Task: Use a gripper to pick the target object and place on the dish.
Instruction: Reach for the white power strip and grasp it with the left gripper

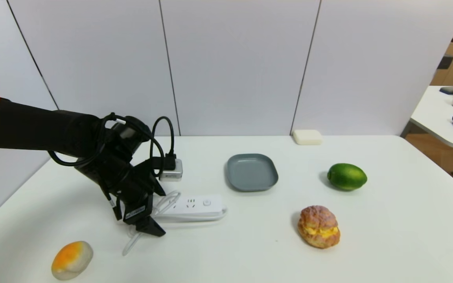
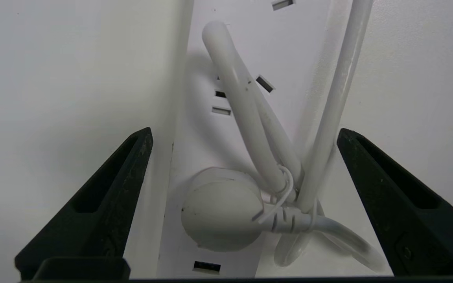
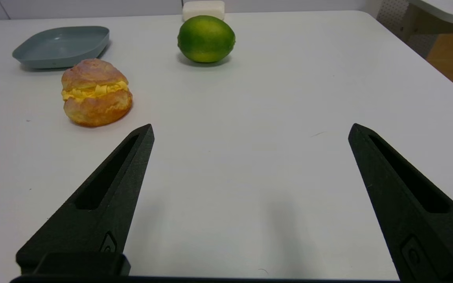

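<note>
The power strip needs to go on the dish (image 1: 252,172). My left gripper should next grab the power strip's end with the round plug (image 1: 162,212).
The long white power strip (image 1: 195,204) lies flat at the table's left-centre, its bundled cord (image 2: 246,118) and round plug (image 2: 220,210) resting on its left end. My left gripper (image 1: 153,214) is lowered over that end. In the left wrist view the left gripper (image 2: 244,131) is open, with one black finger on each long side of the strip and a gap on both sides. The grey-blue dish (image 1: 252,172) sits empty just beyond the strip's right end. My right gripper (image 3: 250,131) is open over bare table and is out of the head view.
A green lime (image 1: 347,177) and a cream puff (image 1: 319,226) lie to the right of the dish. A small white block (image 1: 307,137) sits at the far edge. An orange-yellow round thing (image 1: 72,260) lies front left. A second table (image 1: 442,118) stands far right.
</note>
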You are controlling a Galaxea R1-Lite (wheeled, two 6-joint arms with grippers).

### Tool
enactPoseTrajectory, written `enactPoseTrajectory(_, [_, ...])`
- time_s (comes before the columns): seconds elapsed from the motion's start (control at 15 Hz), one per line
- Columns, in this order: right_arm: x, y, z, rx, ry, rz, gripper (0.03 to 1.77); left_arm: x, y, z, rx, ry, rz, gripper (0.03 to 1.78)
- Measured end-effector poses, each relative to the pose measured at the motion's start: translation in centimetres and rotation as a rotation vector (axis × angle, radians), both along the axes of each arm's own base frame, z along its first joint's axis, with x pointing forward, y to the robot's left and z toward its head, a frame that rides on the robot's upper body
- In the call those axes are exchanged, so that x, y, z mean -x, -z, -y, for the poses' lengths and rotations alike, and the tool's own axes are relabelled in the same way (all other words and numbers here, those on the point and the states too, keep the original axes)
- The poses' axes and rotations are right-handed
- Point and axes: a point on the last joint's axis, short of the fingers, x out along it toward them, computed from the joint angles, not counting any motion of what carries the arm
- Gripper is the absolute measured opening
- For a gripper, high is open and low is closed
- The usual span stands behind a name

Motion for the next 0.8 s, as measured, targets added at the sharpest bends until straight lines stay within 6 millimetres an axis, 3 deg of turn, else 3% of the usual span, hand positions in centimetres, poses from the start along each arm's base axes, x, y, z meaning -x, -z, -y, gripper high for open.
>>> enactPoseTrajectory(0.8, [0.00, 0.00, 0.00, 0.000, 0.000, 0.000, 1.71, -0.80, 0.41, 0.12, -0.039, 0.038, 0.003, 1.69])
